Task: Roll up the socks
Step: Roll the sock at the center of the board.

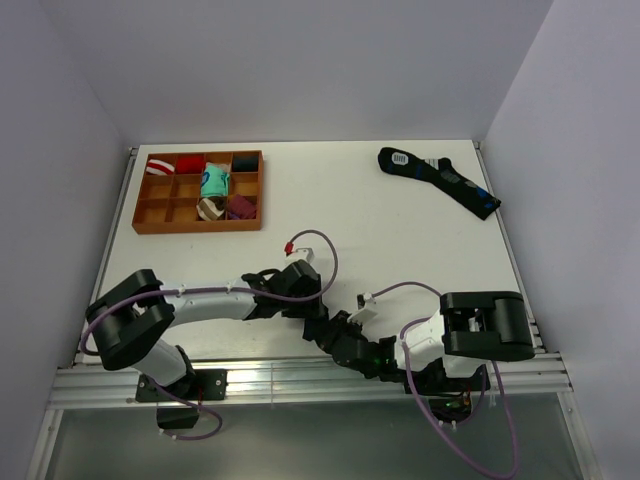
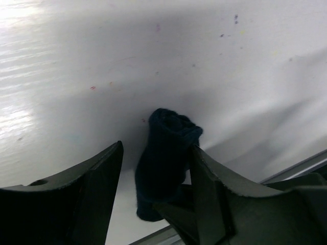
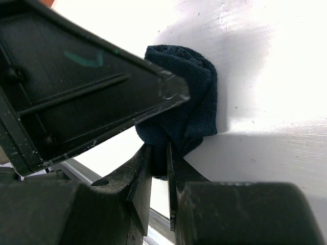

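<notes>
My left gripper is about to grab the socks across the middle, with its fingers along the socks' long sides, to set them rolled into the tray.
The socks (image 2: 166, 148) are a small dark navy bundle, partly rolled, lying on the white table near its front edge. My left gripper (image 2: 157, 148) stands open around them: the bundle leans on the right finger (image 2: 214, 189), and a gap shows beside the left finger (image 2: 97, 189). My right gripper (image 3: 159, 152) is shut on a fold at the lower end of the socks (image 3: 191, 97). The left gripper's finger (image 3: 87, 87) lies across the bundle's top. From above, the left gripper (image 1: 305, 298) and right gripper (image 1: 324, 325) meet and hide the socks.
An orange compartment tray (image 1: 140, 215) with colourful sock bundles sits at the back left. A longer black sock with blue patches (image 1: 440, 180) lies at the back right. The metal rail (image 1: 300, 375) of the table's front edge runs just in front of the grippers.
</notes>
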Controlling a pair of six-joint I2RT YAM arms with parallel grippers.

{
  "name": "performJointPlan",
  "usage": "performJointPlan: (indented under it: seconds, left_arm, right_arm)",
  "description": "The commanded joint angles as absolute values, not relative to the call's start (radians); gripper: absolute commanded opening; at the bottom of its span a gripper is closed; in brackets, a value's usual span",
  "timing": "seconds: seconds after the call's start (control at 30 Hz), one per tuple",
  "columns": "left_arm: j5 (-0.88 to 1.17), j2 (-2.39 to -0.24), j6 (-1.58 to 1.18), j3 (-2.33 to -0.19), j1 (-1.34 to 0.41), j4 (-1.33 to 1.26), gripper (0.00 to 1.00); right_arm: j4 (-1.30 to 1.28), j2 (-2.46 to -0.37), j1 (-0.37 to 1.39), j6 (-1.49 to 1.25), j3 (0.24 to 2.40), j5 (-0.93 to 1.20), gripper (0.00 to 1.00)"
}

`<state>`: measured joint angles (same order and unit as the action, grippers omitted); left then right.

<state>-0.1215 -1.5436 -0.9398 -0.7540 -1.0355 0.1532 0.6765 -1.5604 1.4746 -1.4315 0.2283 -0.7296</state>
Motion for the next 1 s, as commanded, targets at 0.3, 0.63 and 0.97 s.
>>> performJointPlan:
  seconds: [0.3,0.63,0.97]
  left_arm:
    - [-0.181,-1.516,-0.922,-0.726,-1.035,0.318,0.62]
    - [-0.143,-1.577,-0.899,-0.758,-1.046,0.324,0.58]
    - [-0.152,-1.634,-0.900,-0.785,-1.083,0.367,0.54]
  right_arm:
    - [0.373,-1.666,1.470,-1.387,0.169,-0.572,0.19]
    - [0.374,-1.667,1.463,-1.387,0.167,-0.568,0.19]
    - [0.387,-1.672,1.460,-1.385,0.161,-0.561,0.19]
